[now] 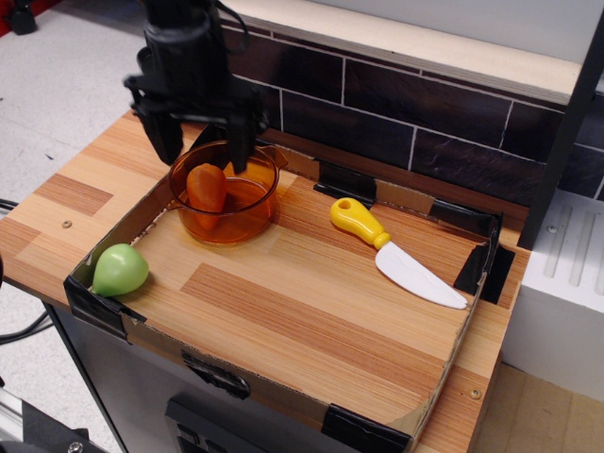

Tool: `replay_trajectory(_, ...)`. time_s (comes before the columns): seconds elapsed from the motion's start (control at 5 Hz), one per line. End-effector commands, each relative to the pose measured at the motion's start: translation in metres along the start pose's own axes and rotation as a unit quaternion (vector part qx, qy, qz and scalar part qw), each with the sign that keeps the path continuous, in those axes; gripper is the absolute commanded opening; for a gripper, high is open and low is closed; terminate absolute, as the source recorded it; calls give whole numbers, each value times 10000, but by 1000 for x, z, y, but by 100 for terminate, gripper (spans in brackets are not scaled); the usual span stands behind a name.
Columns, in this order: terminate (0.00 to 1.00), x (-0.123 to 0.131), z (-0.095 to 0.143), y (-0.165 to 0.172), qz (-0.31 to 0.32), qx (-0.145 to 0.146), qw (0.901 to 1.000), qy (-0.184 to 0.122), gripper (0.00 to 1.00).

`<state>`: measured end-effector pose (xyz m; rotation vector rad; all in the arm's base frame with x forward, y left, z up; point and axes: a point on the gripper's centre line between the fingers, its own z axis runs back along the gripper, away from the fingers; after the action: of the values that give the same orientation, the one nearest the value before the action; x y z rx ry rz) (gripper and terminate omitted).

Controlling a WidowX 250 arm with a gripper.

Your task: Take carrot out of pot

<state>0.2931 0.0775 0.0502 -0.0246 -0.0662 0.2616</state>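
Note:
The orange carrot needs to come out of the amber pot (247,215). My gripper will next grab the carrot by its thick rounded end (206,179).
The orange toy carrot (206,186) lies inside the round translucent amber pot (247,215) at the back left of the wooden tray. My black gripper (201,149) hangs just above and behind the pot's far rim, a little above the carrot. It is open and empty, with one finger left of the pot's rim and the other over its back edge. It does not touch the carrot.
A green pear-shaped toy (120,269) sits in the tray's front left corner. A yellow-handled white knife (394,251) lies at the right. The tray has low cardboard walls (255,370). A dark tiled backsplash (415,132) stands behind.

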Motion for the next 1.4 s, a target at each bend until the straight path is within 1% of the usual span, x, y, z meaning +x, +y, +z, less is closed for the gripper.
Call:
replay_trajectory(0.0,0,7,0,-4,42,-1,9998,-169,100)
replay_trajectory(0.2,0,8,-5,-2,52,91,9997,-224,100)
replay_trajectory(0.4,0,8,-6,-1,85,114,9997,-214,100)
replay_trajectory(1.0,0,7,-28,3,132,430,9988,-188,100)
replay_trajectory(1.2,0,9,-30,3,168,458,9986,-194,100)
